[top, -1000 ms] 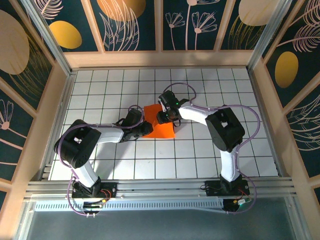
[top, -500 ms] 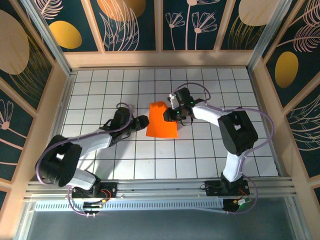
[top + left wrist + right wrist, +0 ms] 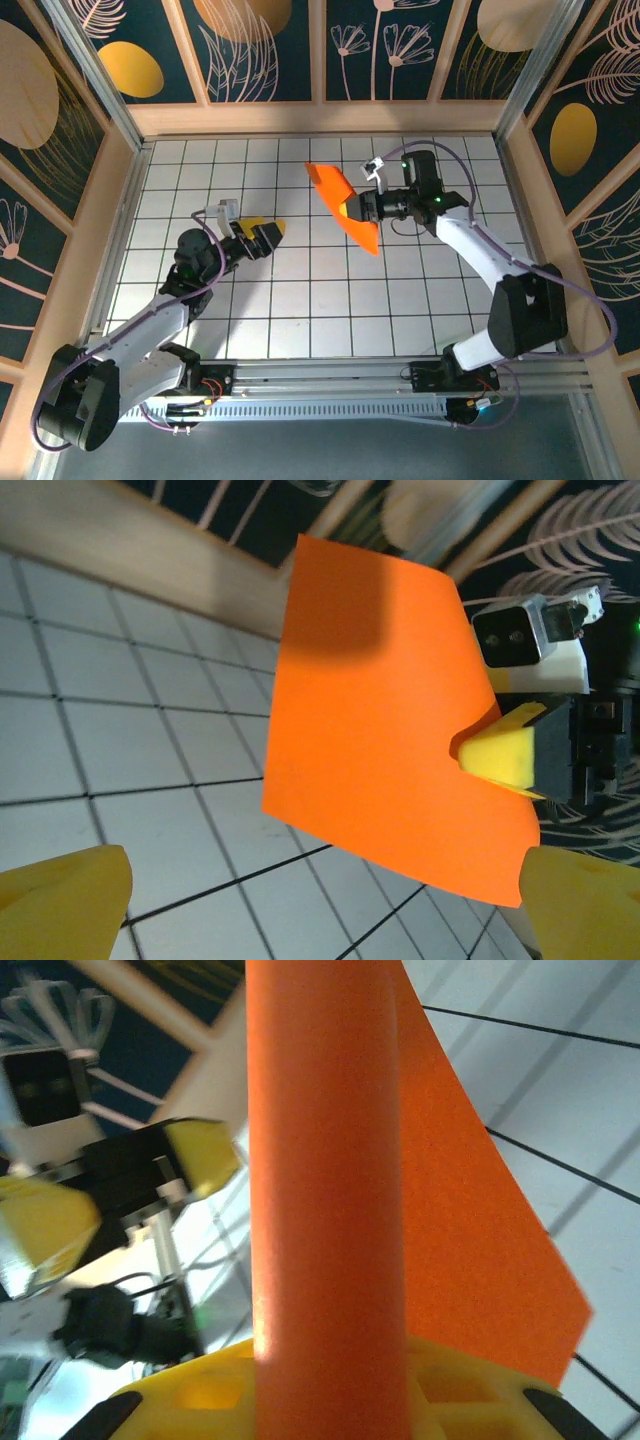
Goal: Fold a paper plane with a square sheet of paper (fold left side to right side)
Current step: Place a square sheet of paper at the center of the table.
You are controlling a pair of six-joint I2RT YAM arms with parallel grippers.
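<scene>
The robot's left gripper will next grab the square sheet (image 3: 370, 730) of paper by its free edge, opposite the right gripper, to fold the paper side to side.
The square sheet of paper (image 3: 336, 190) is bright orange, folded into a wedge, and hangs tilted in the air above the tiles. My right gripper (image 3: 358, 208) is shut on its right edge. From the right wrist, the paper (image 3: 325, 1190) stands edge-on and rises straight out of the gripper (image 3: 330, 1385). In the left wrist view the sheet (image 3: 370, 730) faces the camera, with one yellow right fingertip (image 3: 495, 762) pinching its edge. My left gripper (image 3: 264, 234) is open with nothing between its fingers, about two tiles left of the paper; its yellow fingertips (image 3: 60, 900) frame the bottom corners.
The white gridded table (image 3: 300, 300) is walled by wooden rails, with the back rail (image 3: 320, 118) behind the lifted paper. The left arm's gripper (image 3: 120, 1195) shows beyond the paper in the right wrist view.
My left gripper let go of the paper, opened wide and drew back to the left. My right gripper lifted the folded sheet off the tiles and carried it toward the back right.
</scene>
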